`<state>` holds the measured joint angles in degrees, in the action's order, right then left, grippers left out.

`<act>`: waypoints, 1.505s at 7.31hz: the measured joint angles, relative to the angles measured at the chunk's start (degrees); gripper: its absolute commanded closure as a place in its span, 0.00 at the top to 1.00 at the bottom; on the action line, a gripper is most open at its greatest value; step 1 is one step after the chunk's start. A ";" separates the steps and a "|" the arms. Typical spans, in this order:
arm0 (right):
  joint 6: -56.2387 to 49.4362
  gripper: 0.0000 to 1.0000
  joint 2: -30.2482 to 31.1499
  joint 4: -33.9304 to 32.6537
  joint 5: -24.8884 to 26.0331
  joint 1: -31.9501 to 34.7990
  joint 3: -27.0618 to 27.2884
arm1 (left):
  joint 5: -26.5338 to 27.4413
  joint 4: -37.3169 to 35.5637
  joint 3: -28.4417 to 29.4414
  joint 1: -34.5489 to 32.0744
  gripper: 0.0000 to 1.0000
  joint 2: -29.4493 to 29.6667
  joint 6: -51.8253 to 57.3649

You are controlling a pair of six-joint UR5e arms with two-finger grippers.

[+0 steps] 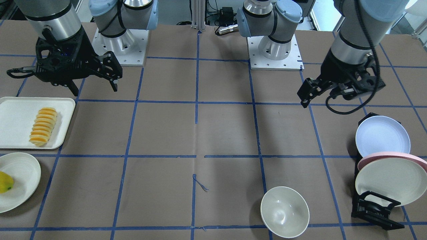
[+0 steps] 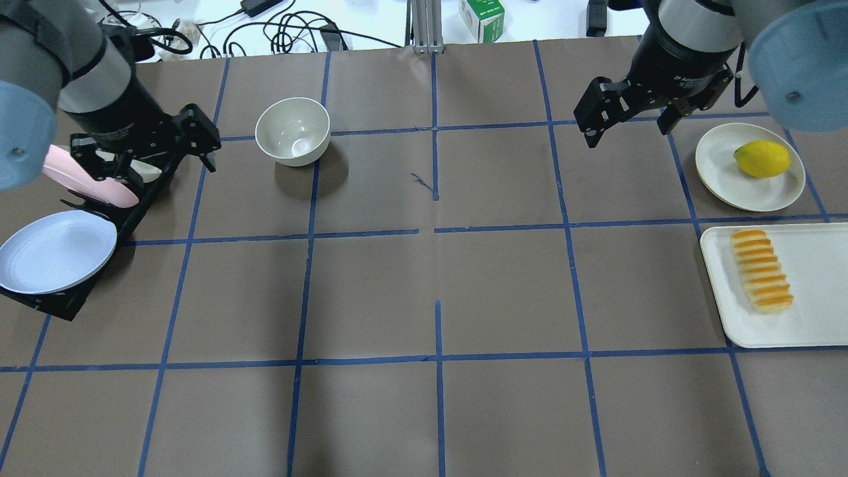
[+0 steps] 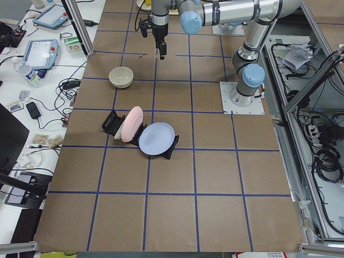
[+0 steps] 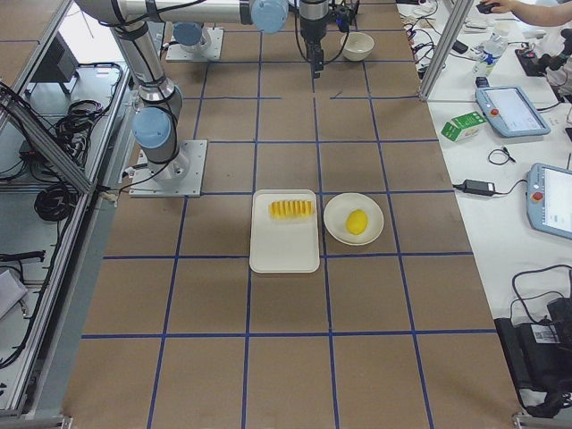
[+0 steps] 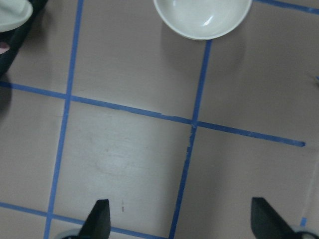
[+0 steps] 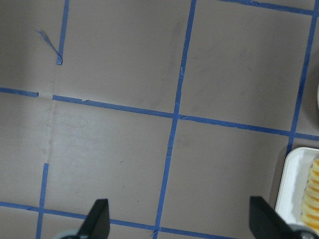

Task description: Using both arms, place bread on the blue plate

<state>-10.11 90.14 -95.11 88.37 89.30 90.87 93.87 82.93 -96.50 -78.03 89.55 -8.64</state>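
Observation:
My right gripper will next pick up the long, ridged bread across its middle [image 1: 43, 126], so both ends stay balanced.
The bread [image 1: 43, 126] is a ridged, orange-topped loaf that lies on a white tray [image 1: 16, 123]; it also shows in the overhead view [image 2: 762, 279] and at the right edge of the right wrist view [image 6: 313, 194]. The blue plate [image 1: 382, 136] leans in a black rack [image 1: 375, 208] and shows at the left edge of the overhead view [image 2: 56, 250]. My left gripper [image 1: 333, 101] hovers open and empty above the table some way from the rack [image 5: 182, 224]. My right gripper [image 2: 628, 132] is open and empty, above the table some way from the tray [image 6: 182, 224].
A pink plate [image 1: 390, 158] and a cream plate [image 1: 390, 181] stand in the same rack. A cream bowl [image 2: 292, 130] sits near my left gripper. A cream plate [image 2: 719, 172] with a yellow fruit [image 2: 762, 159] lies beside the tray.

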 measured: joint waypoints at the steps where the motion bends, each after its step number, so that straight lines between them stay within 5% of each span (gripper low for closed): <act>1: 0.00 1.00 -0.01 -0.02 -0.01 0.00 0.07 | 1.32 1.06 -0.31 6.44 1.00 0.53 0.41; 6: -2.84 1.00 -0.26 -0.01 1.05 -3.59 1.94 | 2.82 -0.44 -0.53 31.59 1.00 7.04 1.68; 9: -12.15 1.00 -1.27 -3.98 0.70 -18.19 11.23 | 2.89 -8.16 -1.70 36.27 1.00 12.94 3.43; 11: -19.09 1.00 -3.96 -14.35 0.99 -25.60 17.23 | 2.76 -16.30 -2.67 36.59 1.00 16.48 3.41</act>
<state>-29.20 86.18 -109.46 89.36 63.70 108.10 96.63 66.63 -99.17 -41.44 106.03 -5.23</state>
